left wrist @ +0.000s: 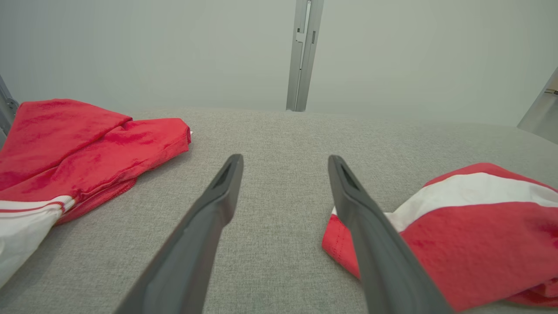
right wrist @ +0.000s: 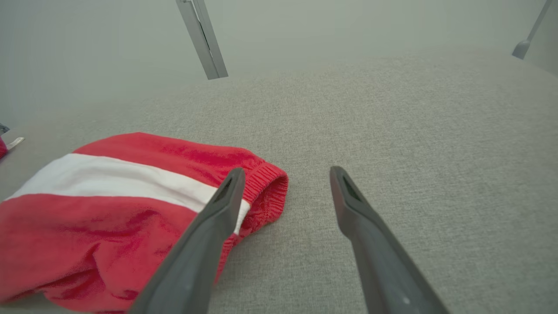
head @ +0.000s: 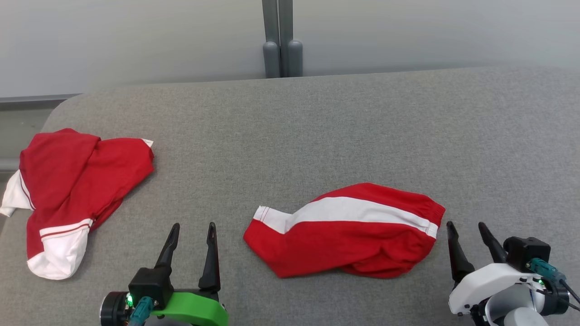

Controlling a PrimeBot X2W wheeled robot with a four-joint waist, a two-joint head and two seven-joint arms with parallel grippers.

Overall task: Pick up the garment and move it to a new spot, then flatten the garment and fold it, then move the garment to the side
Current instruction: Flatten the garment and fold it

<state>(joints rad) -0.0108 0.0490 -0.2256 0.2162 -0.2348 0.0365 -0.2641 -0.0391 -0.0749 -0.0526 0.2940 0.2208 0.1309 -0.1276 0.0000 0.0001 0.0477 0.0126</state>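
The waistband's opening is mostly collapsed and its edge lies low, while the garment's body [head: 331, 244] lies slack. My right gripper therefore needs to grab the white-striped waistband edge [head: 433, 228] next.
A red garment [head: 349, 235] with a broad white stripe lies bunched and folded over on the grey fabric surface [head: 317, 136], near the front middle. My left gripper [head: 193, 225] stands open just left of it, empty, with the garment's hem [left wrist: 471, 235] beside its right finger. On the garment's right, my right gripper [head: 465, 223] is open and empty, close to the elastic waistband [right wrist: 266, 183]. The left wrist view has the left gripper [left wrist: 285, 157] over bare fabric. In the right wrist view the right gripper [right wrist: 287, 169] has its left finger in front of the garment [right wrist: 109, 209].
A second red and white garment [head: 77, 176] lies crumpled at the surface's left edge, seen also in the left wrist view [left wrist: 78, 148]. A grey post [head: 282, 40] rises behind the far edge against a pale wall. Bare fabric stretches to the right and far side.
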